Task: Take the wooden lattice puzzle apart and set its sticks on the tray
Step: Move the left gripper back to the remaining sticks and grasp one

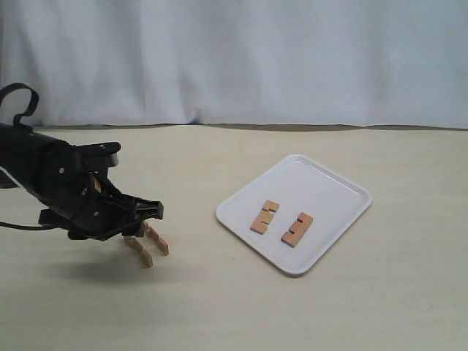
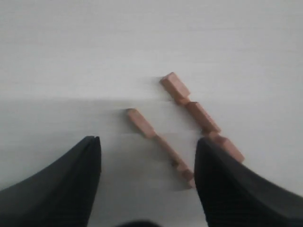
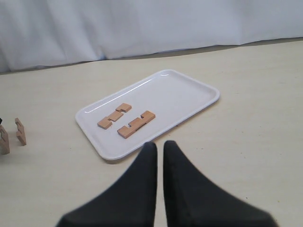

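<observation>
The thinner notched stick needs to be grabbed next by its middle [image 1: 139, 251] with my left gripper, to move the lattice puzzle's sticks onto the white tray [image 1: 307, 179].
No crossed lattice puzzle shows; its sticks lie apart. Two notched sticks [image 1: 138, 251] [image 1: 157, 239] rest side by side on the table, standing on edge. My left gripper [image 1: 146, 216] hovers just above them, open. In the left wrist view one stick [image 2: 158, 142] runs between the fingers and the other stick [image 2: 201, 116] passes behind one fingertip [image 2: 213, 161]. The white tray [image 1: 307, 179] holds two flat sticks [image 1: 265, 216] [image 1: 297, 229]. My right gripper [image 3: 159, 145] is shut and empty, off the tray's [image 3: 189, 94] near edge; it is out of the exterior view.
A white curtain [image 1: 234, 58] closes off the back of the pale table [image 1: 219, 307]. The two table sticks [image 3: 20, 131] also show at the edge of the right wrist view, well away from the tray.
</observation>
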You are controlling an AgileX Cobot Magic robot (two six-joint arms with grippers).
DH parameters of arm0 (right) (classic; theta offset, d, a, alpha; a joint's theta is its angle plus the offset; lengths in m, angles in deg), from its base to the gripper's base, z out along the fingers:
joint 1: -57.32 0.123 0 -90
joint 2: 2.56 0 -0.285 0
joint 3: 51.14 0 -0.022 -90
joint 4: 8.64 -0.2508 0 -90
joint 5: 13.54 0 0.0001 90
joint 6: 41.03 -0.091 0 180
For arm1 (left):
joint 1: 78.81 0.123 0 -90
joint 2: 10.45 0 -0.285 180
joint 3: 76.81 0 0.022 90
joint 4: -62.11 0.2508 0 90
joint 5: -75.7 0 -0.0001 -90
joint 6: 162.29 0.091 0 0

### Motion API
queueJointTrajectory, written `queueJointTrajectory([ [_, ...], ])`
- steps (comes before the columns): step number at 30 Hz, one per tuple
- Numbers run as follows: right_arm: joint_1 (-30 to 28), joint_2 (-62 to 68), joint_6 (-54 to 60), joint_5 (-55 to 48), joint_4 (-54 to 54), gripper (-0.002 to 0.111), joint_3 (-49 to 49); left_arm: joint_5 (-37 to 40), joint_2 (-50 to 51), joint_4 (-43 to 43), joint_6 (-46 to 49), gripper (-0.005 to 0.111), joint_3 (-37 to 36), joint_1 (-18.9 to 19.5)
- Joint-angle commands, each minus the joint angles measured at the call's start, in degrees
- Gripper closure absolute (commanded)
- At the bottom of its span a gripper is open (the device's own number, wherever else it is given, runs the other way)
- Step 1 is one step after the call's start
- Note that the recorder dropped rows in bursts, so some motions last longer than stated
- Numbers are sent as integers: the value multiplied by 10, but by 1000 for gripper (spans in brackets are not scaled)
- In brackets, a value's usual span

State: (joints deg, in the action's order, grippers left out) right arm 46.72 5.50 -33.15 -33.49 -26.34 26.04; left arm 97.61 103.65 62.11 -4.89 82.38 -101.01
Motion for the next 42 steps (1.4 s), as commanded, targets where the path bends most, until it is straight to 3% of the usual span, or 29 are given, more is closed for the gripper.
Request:
queueJointTrajectory([
  [1, 0, -3, -1, 3, 0, 104, 0, -22, 0, 0, -28, 52, 5, -22],
  [4, 0, -3, -1, 3, 0, 104, 0, 42, 1, 24, -35, 52, 32, -23],
  [6, 0, -3, -1, 3, 0, 104, 0, 98, 1, 85, -73, 52, 61, -37],
  [7, 0, -3, -1, 3, 0, 104, 0, 141, 1, 166, -138, 52, 81, -62],
  [10, 0, -3, -1, 3, 0, 104, 0, 158, 1, 235, -208, 52, 89, -95],
  [42, 0, -3, -1, 3, 0, 104, 0, 129, 73, 249, -245, 52, 89, -95],
])
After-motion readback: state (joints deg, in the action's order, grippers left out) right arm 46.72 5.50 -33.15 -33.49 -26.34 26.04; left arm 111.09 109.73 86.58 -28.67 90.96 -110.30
